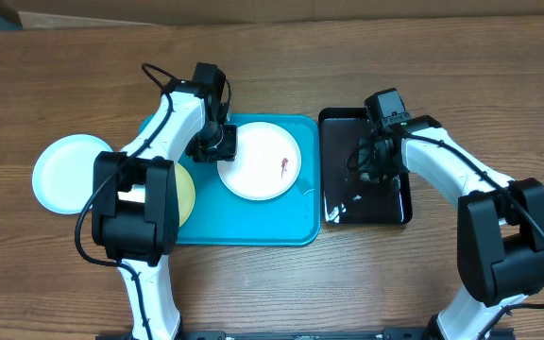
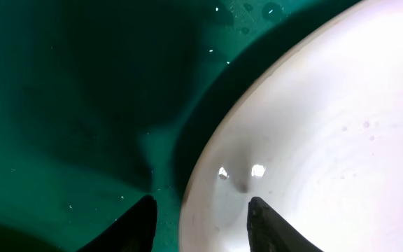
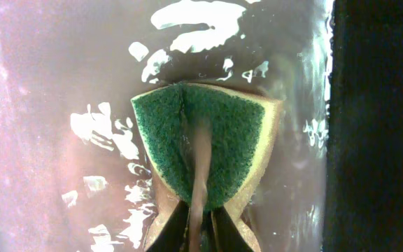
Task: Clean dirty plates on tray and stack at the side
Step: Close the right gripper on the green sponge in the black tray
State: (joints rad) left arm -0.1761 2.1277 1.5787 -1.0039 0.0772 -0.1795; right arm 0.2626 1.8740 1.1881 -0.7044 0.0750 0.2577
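The white plate's smeared side has to stay free to clean, so the left gripper needs to grab the plate next by its rim on the side away from the sponge.
The white plate with a reddish smear lies on the teal tray. My left gripper is open at the plate's left rim. In the left wrist view one finger is over the tray and the other over the white plate. The pale yellow-green plate lies on the tray's left part, mostly hidden under my left arm. The aqua plate lies on the table to the left of the tray. My right gripper is shut on a folded green sponge.
A glossy, wet black tray stands right of the teal tray, and my right gripper is over it; it also shows in the right wrist view. Bare wooden table surrounds both trays.
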